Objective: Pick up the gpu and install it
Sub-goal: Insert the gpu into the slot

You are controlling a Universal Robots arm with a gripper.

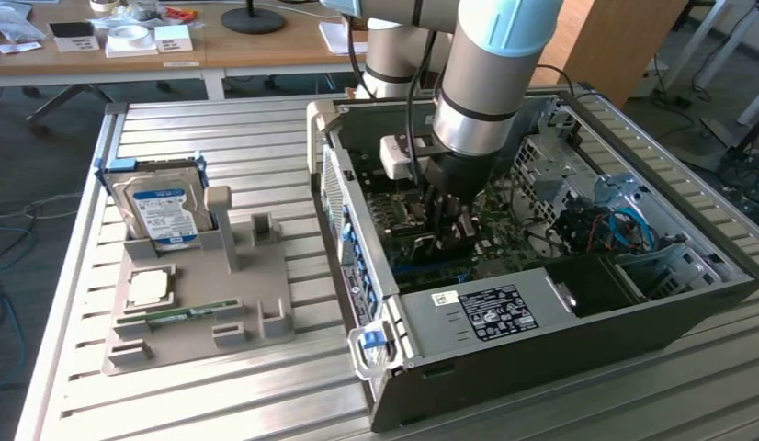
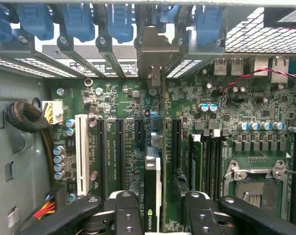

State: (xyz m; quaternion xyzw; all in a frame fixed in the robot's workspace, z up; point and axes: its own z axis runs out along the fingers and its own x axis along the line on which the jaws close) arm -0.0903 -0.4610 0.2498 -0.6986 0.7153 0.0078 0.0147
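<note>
The silvery bracket [image 2: 153,58] sits between the blue clips, so I will next grab the GPU with my gripper by its logo end [image 2: 152,211], where both sides are open.
The gpu [image 2: 153,191] stands on edge on the green motherboard [image 2: 113,103], in line with a slot, with a black cooler face and a green logo at its near end. Its silvery end bracket [image 2: 153,58] sits against the case's rear wall, between the blue clips. My gripper [image 2: 162,198] straddles the card from above. The black fingers [image 2: 126,210] stand on either side of it, a narrow gap on one side and a wider gap on the other, so the jaws are open. In the exterior view my gripper [image 1: 451,230] reaches down inside the open computer case [image 1: 563,322].
A white expansion slot [image 2: 81,152] and the CPU socket [image 2: 258,186] flank the card. The power supply [image 1: 503,308] fills the case's near corner. On the exterior view's left, a grey fixture [image 1: 196,312] holds a hard drive [image 1: 165,211], a CPU [image 1: 149,287] and a RAM stick [image 1: 184,315].
</note>
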